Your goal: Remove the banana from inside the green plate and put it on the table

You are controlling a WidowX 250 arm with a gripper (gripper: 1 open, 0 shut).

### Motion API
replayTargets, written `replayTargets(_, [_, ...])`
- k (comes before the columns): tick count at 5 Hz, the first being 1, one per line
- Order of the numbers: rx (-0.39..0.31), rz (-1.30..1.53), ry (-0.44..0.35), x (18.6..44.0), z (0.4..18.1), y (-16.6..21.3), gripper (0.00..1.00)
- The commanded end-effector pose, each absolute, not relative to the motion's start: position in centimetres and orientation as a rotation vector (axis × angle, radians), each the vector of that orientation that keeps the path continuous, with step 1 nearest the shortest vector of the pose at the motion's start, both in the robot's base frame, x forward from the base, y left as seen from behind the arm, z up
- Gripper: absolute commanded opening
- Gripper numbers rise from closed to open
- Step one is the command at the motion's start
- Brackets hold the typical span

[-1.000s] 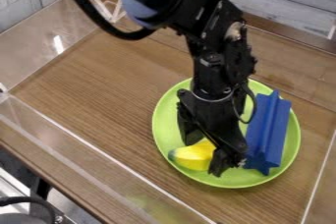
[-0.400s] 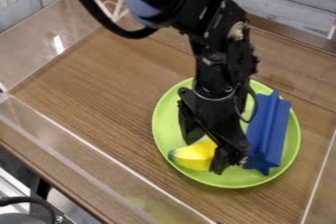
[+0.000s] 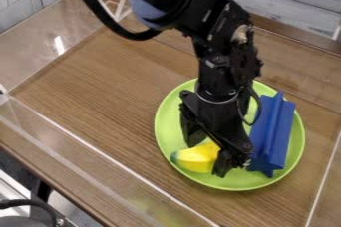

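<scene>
My fingers reach down next to the yellow banana [image 3: 196, 157], low over the green plate. They would hold the banana if they closed now, so my gripper should close on it.
The banana [image 3: 198, 156], a small stubby yellow toy, lies in the near-left part of the green plate [image 3: 170, 121] on the wooden table [image 3: 107, 82]. My gripper [image 3: 217, 149] comes straight down over the plate on a black arm. Its jaws stand open, with the fingers [image 3: 234, 154] on either side of the banana. Whether a finger touches the banana I cannot tell. Nothing is lifted.
A blue ridged block [image 3: 274, 131] rests on the plate's right side, close beside my gripper. Clear acrylic walls [image 3: 54, 136] run along the table's left and near edges. Bare wood stretches to the left of the plate.
</scene>
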State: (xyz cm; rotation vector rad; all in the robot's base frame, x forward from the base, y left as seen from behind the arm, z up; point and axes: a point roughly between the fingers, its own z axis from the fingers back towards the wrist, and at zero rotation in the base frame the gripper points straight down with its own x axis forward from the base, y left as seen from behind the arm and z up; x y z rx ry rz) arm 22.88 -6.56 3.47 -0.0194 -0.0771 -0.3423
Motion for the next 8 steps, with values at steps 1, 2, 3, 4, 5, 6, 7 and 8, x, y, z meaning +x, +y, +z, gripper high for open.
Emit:
replayTargets(1, [-0.018,-0.355,-0.13,24.1,4.5,-7.1,1.0])
replayTargets(2, [-0.017,-0.35,-0.128,24.1,4.4,-7.0,1.0])
replayTargets(3, [-0.018,-0.346,-0.126,24.0,4.3,-7.0,1.0])
replayTargets(4, [-0.019,-0.341,-0.122,24.0,4.1,-6.9,1.0])
replayTargets(5, [-0.018,-0.342,-0.125,24.0,3.9,-6.9,0.0])
replayTargets(6, [-0.012,-0.344,-0.118,24.0,4.2,-6.7,0.0])
replayTargets(7, [-0.006,-0.344,-0.106,23.9,4.7,-6.6,0.0])
replayTargets(8, [0.0,-0.344,-0.093,23.9,5.2,-6.5,0.0])
